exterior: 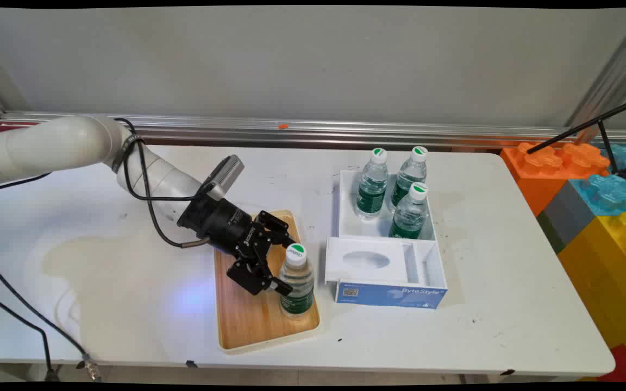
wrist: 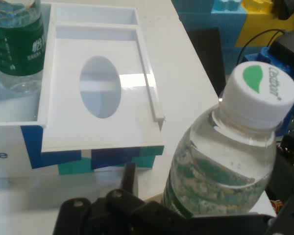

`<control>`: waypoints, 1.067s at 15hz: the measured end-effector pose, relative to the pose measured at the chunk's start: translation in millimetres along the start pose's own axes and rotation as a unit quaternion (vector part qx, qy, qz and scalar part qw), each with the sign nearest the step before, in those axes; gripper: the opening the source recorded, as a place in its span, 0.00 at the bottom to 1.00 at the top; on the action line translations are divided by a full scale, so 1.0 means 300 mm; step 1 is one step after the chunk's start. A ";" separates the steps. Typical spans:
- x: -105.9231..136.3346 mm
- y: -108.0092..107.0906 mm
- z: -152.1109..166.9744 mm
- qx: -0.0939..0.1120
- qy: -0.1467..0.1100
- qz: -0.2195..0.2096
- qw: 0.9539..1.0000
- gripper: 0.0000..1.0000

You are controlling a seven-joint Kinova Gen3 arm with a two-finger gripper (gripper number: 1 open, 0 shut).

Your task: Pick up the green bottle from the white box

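My gripper grabs another water bottle by its labeled body (exterior: 370,192) next, to carry it from the white box to the wooden tray (exterior: 242,320).
A clear water bottle (exterior: 298,285) with a green label and a white cap stands upright on a wooden tray (exterior: 242,320) near the table's front. My gripper (exterior: 285,264) comes in low from the left and is open, one finger on each side of the bottle. In the hand view the bottle (wrist: 225,171) fills the lower right. The left finger (wrist: 130,174) stands clear of it with a gap. Just to the right is a white box (exterior: 345,217) with a blue front, holding three more bottles (exterior: 371,187).
The box's white lid (exterior: 367,260) with an oval hole lies flat between the tray and the three bottles. Large orange, blue and yellow toy blocks (exterior: 541,163) stand off the table's right end. Black cables (exterior: 19,320) hang at the left.
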 end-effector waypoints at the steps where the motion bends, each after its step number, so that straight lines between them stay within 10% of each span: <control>1: 0.000 -0.001 -0.001 0.001 0.000 -0.002 1.000 1.00; 16: 0.036 0.022 -0.149 0.008 0.005 -0.042 0.999 1.00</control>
